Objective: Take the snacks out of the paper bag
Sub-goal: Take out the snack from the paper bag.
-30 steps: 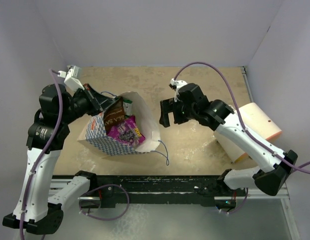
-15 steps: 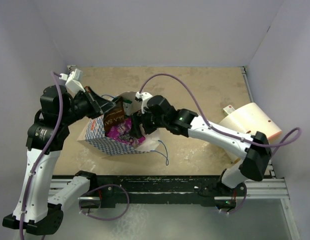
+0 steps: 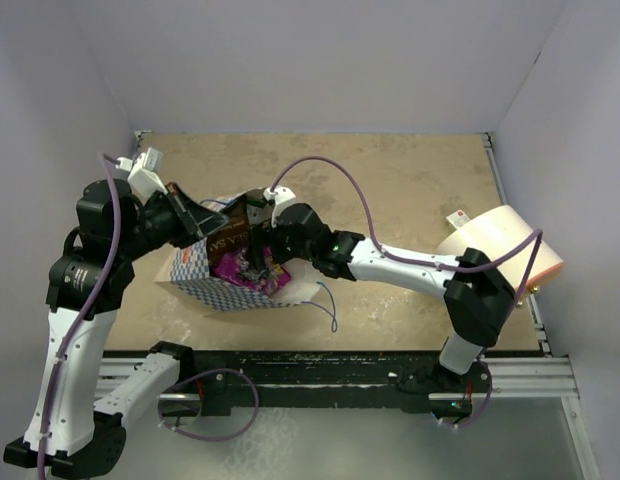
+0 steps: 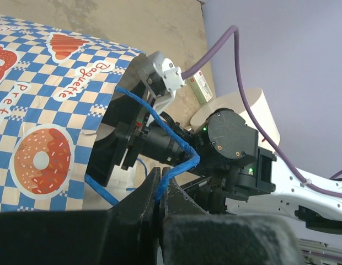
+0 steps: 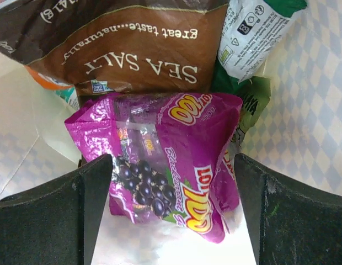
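Observation:
I need to grab the magenta-purple packet next with my right gripper, by its fold [image 3: 274, 279] next to the printed grapes. Then this snack can come out of the paper bag [image 3: 205, 280].
The paper bag [image 3: 205, 280] lies on its side, its mouth toward the right. My left gripper [image 4: 159, 185] is shut on its blue string handle [image 4: 179, 157] and holds the mouth up; the checkered side [image 4: 44, 110] fills the left part of the left wrist view. My right gripper [image 5: 174, 212] is inside the mouth [image 3: 262, 258], jaws open to either side of a magenta-purple packet [image 5: 171, 160]. Behind it lie more snacks: a brown "Sea Salt" pouch [image 5: 138, 49], a white and green packet [image 5: 251, 33] and an orange one [image 5: 47, 83].
A large cream-peach cylinder [image 3: 500, 240] lies at the right edge of the table, next to the right arm's elbow. The bag's other blue handle [image 3: 330, 305] trails on the table in front. Walls close in the left, back and right sides.
My right arm has swung left from the middle of the table and pushed its open gripper into the bag's mouth. The left gripper has kept hold of the handle.

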You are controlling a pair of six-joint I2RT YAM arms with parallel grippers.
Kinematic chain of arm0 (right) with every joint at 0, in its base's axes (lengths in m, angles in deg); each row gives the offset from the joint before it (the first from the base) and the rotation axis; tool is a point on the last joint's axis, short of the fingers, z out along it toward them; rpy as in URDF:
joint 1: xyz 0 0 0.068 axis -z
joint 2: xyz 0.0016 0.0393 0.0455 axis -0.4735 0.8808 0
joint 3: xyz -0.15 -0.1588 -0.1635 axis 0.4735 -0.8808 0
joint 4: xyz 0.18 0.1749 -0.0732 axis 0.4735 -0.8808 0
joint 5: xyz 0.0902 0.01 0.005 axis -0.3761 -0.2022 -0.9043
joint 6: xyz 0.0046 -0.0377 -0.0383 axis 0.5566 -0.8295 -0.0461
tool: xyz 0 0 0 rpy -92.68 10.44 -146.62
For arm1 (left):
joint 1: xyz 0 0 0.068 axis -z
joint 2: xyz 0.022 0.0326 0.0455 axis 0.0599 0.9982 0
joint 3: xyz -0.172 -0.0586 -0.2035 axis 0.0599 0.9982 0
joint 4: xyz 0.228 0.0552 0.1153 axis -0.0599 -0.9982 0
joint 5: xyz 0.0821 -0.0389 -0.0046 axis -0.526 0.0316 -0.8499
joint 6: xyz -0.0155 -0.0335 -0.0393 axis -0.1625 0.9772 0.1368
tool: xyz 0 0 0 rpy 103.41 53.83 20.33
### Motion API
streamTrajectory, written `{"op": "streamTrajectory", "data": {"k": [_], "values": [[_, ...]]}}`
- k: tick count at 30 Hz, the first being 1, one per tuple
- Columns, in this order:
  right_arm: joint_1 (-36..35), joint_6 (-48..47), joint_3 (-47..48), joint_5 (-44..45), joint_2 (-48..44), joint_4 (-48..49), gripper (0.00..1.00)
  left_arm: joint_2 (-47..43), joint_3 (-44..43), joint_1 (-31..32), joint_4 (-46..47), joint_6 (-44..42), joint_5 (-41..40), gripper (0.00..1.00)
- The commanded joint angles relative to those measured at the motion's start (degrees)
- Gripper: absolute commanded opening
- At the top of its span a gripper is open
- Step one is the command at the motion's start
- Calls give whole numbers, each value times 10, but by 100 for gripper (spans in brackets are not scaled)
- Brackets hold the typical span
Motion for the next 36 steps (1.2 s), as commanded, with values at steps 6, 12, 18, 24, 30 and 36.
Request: {"op": "streamTrajectory", "data": {"k": [6,12,18,24,30,36], "values": [[0,41,6,16,36,100,87,-21,-30,0,4,-23,21,0],[2,48,16,1,58,98,72,-42,0,0,16,-12,-12,0],[1,34,34,-15,64,93,26,-33,-11,0,-27,-15,-40,0],[2,38,50,-25,50,65,7,-23,-22,0,-30,-37,-52,0],[1,27,102,-68,36,23,0,8,-44,0,-52,-60,-54,0],[1,29,147,-80,11,-4,0,9,-53,0,-41,-77,-70,0]]}}
